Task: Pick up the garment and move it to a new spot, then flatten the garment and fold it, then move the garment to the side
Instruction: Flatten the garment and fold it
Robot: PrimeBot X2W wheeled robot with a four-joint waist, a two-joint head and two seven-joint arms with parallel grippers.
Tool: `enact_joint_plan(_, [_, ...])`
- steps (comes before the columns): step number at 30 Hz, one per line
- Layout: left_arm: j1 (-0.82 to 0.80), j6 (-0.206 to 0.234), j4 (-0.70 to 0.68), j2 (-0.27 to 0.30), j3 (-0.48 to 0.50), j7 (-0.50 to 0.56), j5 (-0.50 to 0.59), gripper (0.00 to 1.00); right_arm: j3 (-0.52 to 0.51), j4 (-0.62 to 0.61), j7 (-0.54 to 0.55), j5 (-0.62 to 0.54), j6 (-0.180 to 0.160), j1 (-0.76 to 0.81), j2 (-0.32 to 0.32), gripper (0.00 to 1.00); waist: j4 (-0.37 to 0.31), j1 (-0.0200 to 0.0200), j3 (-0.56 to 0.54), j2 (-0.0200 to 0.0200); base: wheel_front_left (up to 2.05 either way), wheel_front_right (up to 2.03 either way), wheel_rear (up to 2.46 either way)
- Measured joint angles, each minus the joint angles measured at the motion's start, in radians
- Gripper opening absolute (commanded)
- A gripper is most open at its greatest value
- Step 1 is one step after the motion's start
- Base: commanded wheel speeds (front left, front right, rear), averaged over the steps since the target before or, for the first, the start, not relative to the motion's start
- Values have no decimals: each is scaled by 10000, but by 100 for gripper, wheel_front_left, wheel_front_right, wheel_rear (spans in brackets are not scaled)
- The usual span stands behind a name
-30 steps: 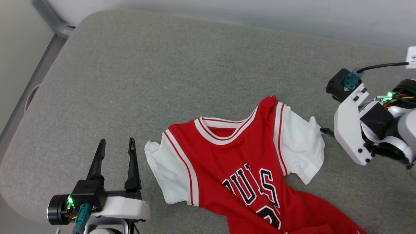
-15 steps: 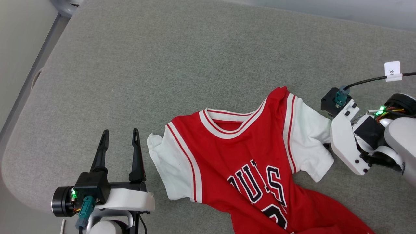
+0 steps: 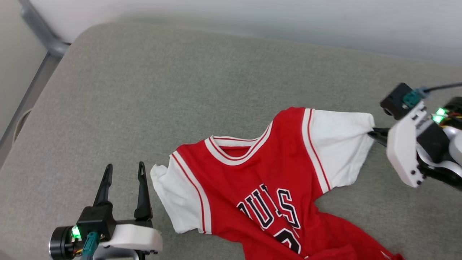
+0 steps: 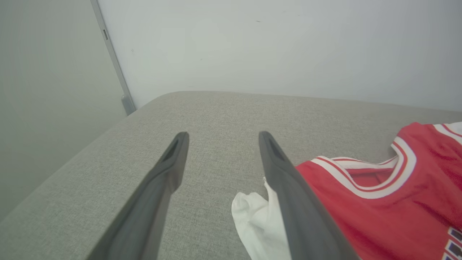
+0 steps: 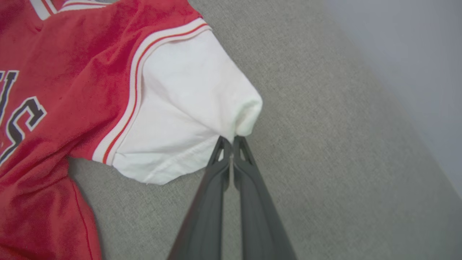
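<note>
The white sleeve [image 3: 184, 200] lies flat on the cushion except for its puckered tip. My left gripper grabs the garment by that raised sleeve tip [image 3: 159, 170] next.
The garment [image 3: 267, 180], a red jersey with white sleeves and black lettering, lies face up on the grey cushion [image 3: 180, 90]. My right gripper [image 3: 373, 131] is shut on the hem of its white right-hand sleeve [image 3: 343, 148]; the right wrist view shows the fingertips [image 5: 231, 142] pinching that sleeve's edge [image 5: 187, 104]. My left gripper [image 3: 124, 168] stands open just left of the other white sleeve [image 3: 177, 195], apart from it. In the left wrist view its fingers [image 4: 173, 159] spread wide over bare cushion, with the sleeve tip [image 4: 252, 213] beside the right finger and the garment [image 4: 379, 202] beyond.
A pale wall [image 3: 252, 18] runs behind the cushion. A grey metal post [image 3: 39, 30] stands at the far left corner. The cushion's rounded left edge [image 3: 21, 151] drops off beside my left arm. Bare cushion stretches behind the garment.
My right gripper has closed on the right sleeve's hem and pulled it slightly outward to the right, drawing the sleeve straighter. The head camera has shifted. The left gripper stays open.
</note>
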Motion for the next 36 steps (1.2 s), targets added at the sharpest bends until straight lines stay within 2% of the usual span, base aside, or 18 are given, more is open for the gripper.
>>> enact_joint_plan(6, [494, -63, 25, 36, 293, 0, 73, 100, -341, 59, -523, 374, 2, 1079, -882, 0, -580, 0, -574, 0, 0, 0, 0])
enact_joint_plan(11, [704, -136, 69, 48, 399, 0, 138, 100, -984, 880, -786, 913, 2, 2095, -1337, 0, -1006, -1, -955, 0, 0, 0, 0])
enact_joint_plan(18, [814, -270, 132, 56, 462, 0, 190, 100, -1313, 2615, -859, 1174, 2, 3634, -1509, 0, -1316, -1, -1179, 0, 0, 0, 0])
enact_joint_plan(19, [813, -307, 178, 54, 454, 0, 232, 100, -1419, 3338, -865, 1369, 2, 4256, -1499, 0, -1298, -1, -1168, 0, 0, 0, 0])
enact_joint_plan(25, [813, -384, 311, 59, 508, 0, 245, 100, -1787, 3942, -1267, 1778, -6, 4877, -1116, 0, -1322, -1, -1204, 0, 0, 0, 0])
enact_joint_plan(26, [814, -387, 339, 61, 518, 0, 247, 100, -1893, 3971, -1440, 1858, -8, 4929, -1032, 47, -1339, -1, -1232, 0, 0, 0, 0])
enact_joint_plan(27, [818, -426, 376, 73, 523, 0, 255, 100, -1992, 3992, -1709, 1873, -8, 4986, -941, 100, -1357, -1, -1268, 0, 0, 0, 0])
enact_joint_plan(32, [772, -654, 514, 242, 531, 0, 261, 100, -2671, 3973, -3545, 1526, 0, 4992, -546, 100, -1462, -1, -1519, 0, 0, 0, 0])
enact_joint_plan(36, [529, -924, 639, 453, 571, 0, 217, 100, -3597, 4171, -5421, 681, -2, 4788, -420, 100, -1616, -1, -1716, 0, 0, 0, 0])
